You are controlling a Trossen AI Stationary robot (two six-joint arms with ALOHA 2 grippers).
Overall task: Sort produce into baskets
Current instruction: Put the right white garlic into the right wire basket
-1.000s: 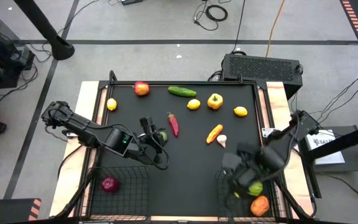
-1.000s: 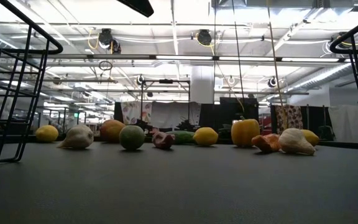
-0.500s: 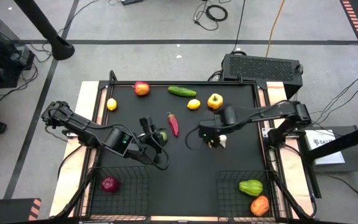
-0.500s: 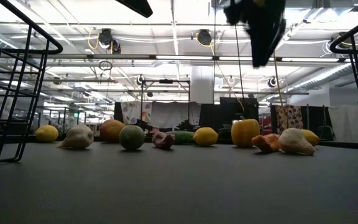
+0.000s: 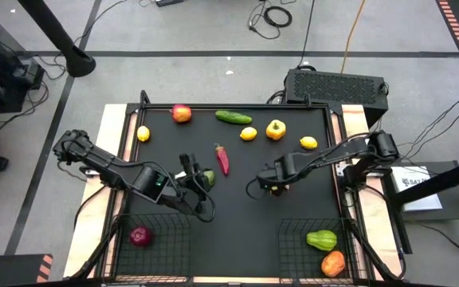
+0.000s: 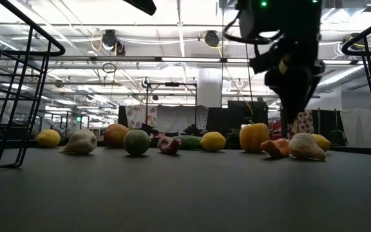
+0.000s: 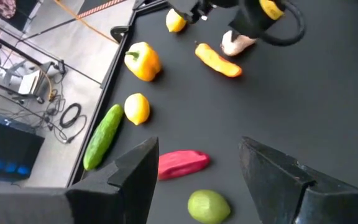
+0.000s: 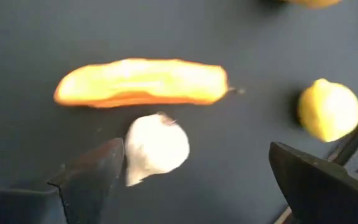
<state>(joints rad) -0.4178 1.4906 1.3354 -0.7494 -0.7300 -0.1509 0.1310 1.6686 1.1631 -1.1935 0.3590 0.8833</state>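
Observation:
The white garlic needs to go into the basket with the green pepper. My right gripper should grab the garlic next by its round bulb [image 8: 158,144].
My right gripper [image 5: 273,180] hangs open above the white garlic [image 8: 157,146] and the orange carrot [image 8: 142,82]. Its fingers stand on either side of the garlic, and in the low view [image 6: 295,77] they are clear above it. My left gripper [image 7: 197,149] is open and empty, high above the mat beside the green lime [image 5: 208,177] and the red chili [image 5: 222,158]. The left basket [image 5: 166,219] holds a purple onion [image 5: 140,236]. The right basket [image 5: 293,231] holds a green pepper [image 5: 322,239] and an orange piece [image 5: 333,262].
Along the far side of the black mat lie a red apple [image 5: 182,114], a cucumber [image 5: 233,117], a yellow pepper [image 5: 275,129] and three lemons [image 5: 248,133] [image 5: 308,143] [image 5: 143,134]. A black grilled box [image 5: 337,84] stands behind the table's far right corner.
My right gripper has gone from above the right basket toward the table's far edge and its middle. It has then come down over the garlic and carrot. The green pepper lies in the right basket.

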